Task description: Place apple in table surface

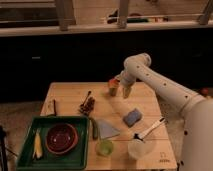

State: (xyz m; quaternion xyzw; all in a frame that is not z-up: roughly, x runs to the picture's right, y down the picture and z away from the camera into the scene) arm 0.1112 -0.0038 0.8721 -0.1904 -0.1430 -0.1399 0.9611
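Note:
I should grab the apple by its round sides next. The apple's bottom then stays free to rest on the table surface.
The apple point(114, 83), small and orange-red, is at the far middle of the table surface point(145, 102), a light wooden top of planks. My gripper point(120, 93) points down right there, its white arm reaching in from the right. Its two fingers stand apart, so it is open. The apple shows at the left finger point(113, 91), level with that finger's upper part. I cannot tell whether the apple rests on the wood or touches the finger.
A green tray point(30, 142) at the front left holds a dark red bowl point(62, 138) and a yellow item point(37, 145). A green cup point(104, 147), a blue sponge point(132, 117), a white cup point(137, 148), a white utensil point(150, 128), a grey cloth point(107, 129) and brown scraps point(88, 105) lie about.

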